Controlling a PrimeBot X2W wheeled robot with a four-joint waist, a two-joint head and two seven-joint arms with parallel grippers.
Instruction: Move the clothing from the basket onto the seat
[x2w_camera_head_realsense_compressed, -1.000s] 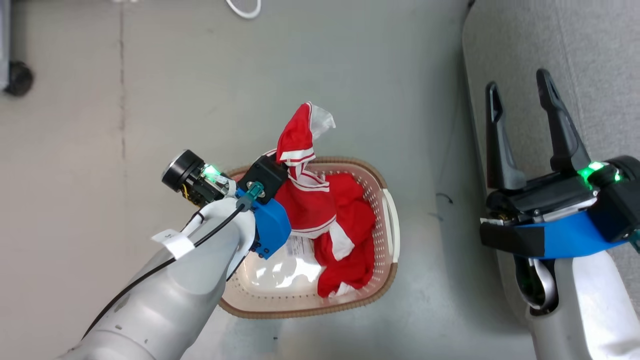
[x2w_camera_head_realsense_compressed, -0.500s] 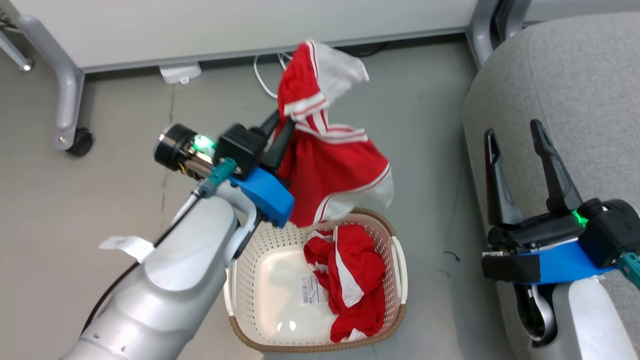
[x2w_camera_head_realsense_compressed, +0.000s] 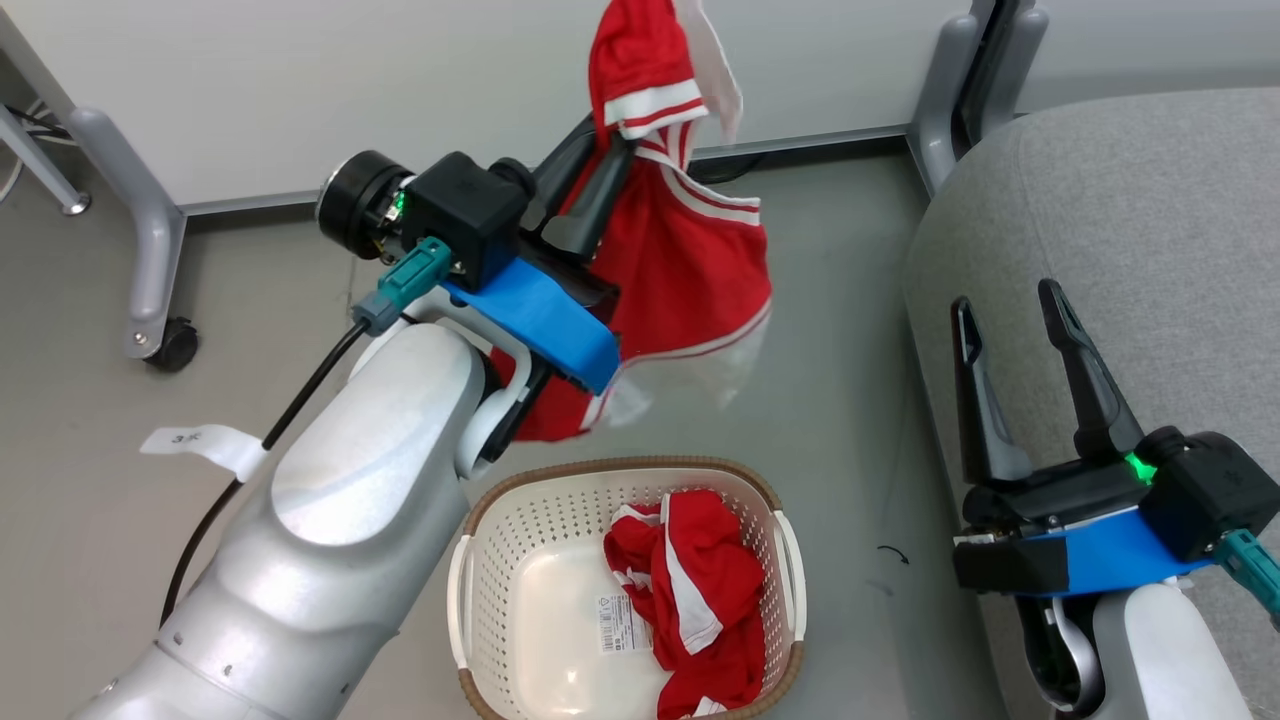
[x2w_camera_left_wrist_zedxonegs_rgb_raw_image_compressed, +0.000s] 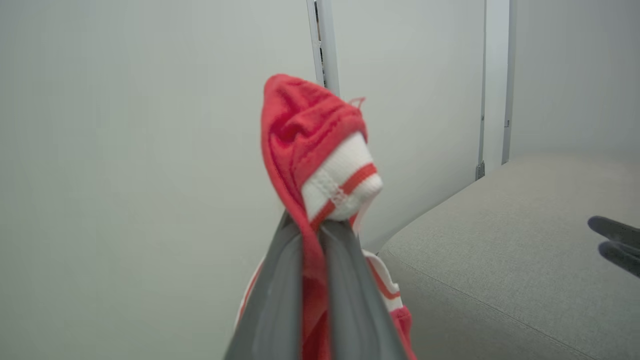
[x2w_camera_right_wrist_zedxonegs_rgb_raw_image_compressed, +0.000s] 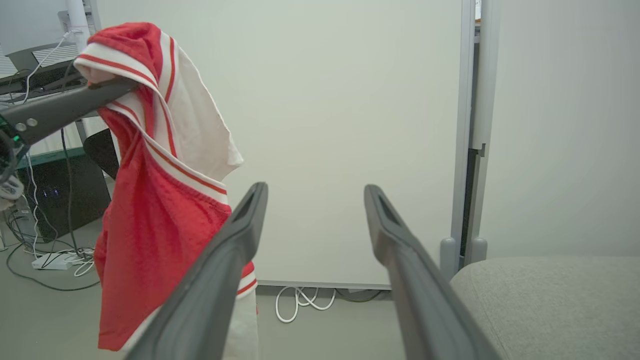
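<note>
My right gripper next needs to pinch the hanging garment by its striped edge (x2w_camera_head_realsense_compressed: 723, 206), which stands out along the garment's side. The red garment hangs slack (x2w_camera_head_realsense_compressed: 690, 282) from my left gripper.
My left gripper (x2w_camera_head_realsense_compressed: 608, 150) is shut on one piece of the red clothing (x2w_camera_head_realsense_compressed: 690, 240), which hangs in the air above and behind the basket (x2w_camera_head_realsense_compressed: 500, 530). In the left wrist view the fingers (x2w_camera_left_wrist_zedxonegs_rgb_raw_image_compressed: 280, 280) pinch a bunched white-striped cuff (x2w_camera_left_wrist_zedxonegs_rgb_raw_image_compressed: 320, 150). A second red garment (x2w_camera_head_realsense_compressed: 700, 600) lies crumpled in the right half of the cream basket. The grey seat (x2w_camera_head_realsense_compressed: 1150, 200) is to the right. My right gripper (x2w_camera_head_realsense_compressed: 1005, 298) stands open at the seat's near edge, holding nothing. From the right wrist the hanging garment (x2w_camera_right_wrist_zedxonegs_rgb_raw_image_compressed: 155, 210) shows to the left of those spread fingers (x2w_camera_right_wrist_zedxonegs_rgb_raw_image_compressed: 240, 225).
A white partition wall runs behind, with grey metal legs and a castor (x2w_camera_head_realsense_compressed: 165, 340) at the left and another leg (x2w_camera_head_realsense_compressed: 940, 90) by the seat. White cables (x2w_camera_right_wrist_zedxonegs_rgb_raw_image_compressed: 300, 302) lie on the floor at the wall's foot. The basket's bottom bears a label sticker (x2w_camera_head_realsense_compressed: 620, 622).
The left gripper has lifted the red garment up out of the basket until it hangs free. The head camera has tilted up, shifting the whole picture. The right gripper stays open.
</note>
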